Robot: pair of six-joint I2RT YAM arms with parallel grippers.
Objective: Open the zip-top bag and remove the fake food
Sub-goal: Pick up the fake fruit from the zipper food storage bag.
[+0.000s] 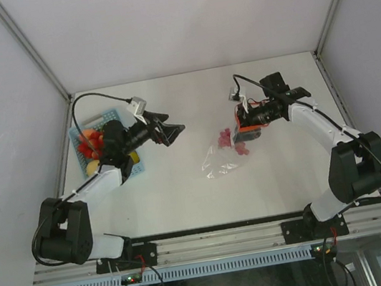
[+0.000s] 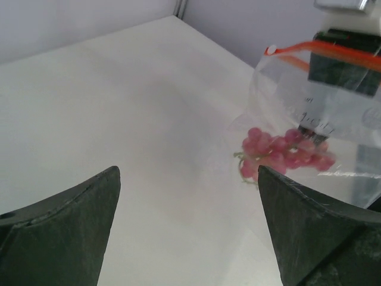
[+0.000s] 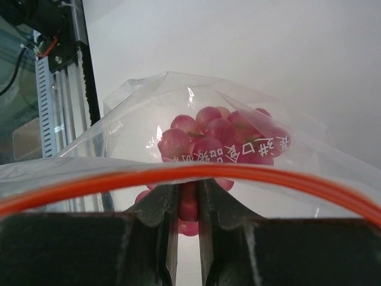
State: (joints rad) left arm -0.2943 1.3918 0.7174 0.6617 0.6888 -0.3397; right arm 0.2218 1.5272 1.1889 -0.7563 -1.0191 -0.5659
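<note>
The left gripper should grab the bag's clear lower end (image 3: 151,93) next, away from the red-orange zip strip (image 3: 280,181). The bag's opening then stays free for taking out the grapes.
The clear zip-top bag (image 1: 217,162) hangs with its red-orange zip strip (image 3: 280,181) around my right gripper (image 3: 188,192), which reaches into the bag and is shut on the grapes. A bunch of pink fake grapes (image 3: 208,134) lies in the bag; its lower end rests on the table. My left gripper (image 1: 172,131) hovers open and empty left of the bag, its jaws pointing toward it. In the left wrist view the bag (image 2: 280,95) and grapes (image 2: 286,152) sit ahead at the right, beyond the wide-apart fingers (image 2: 89,208).
A light-blue slotted basket (image 1: 111,116) at the left holds red and yellow fake food (image 1: 90,142), partly hidden under the left arm. White walls close the table's back and sides. A metal rail (image 1: 221,243) runs along the near edge.
</note>
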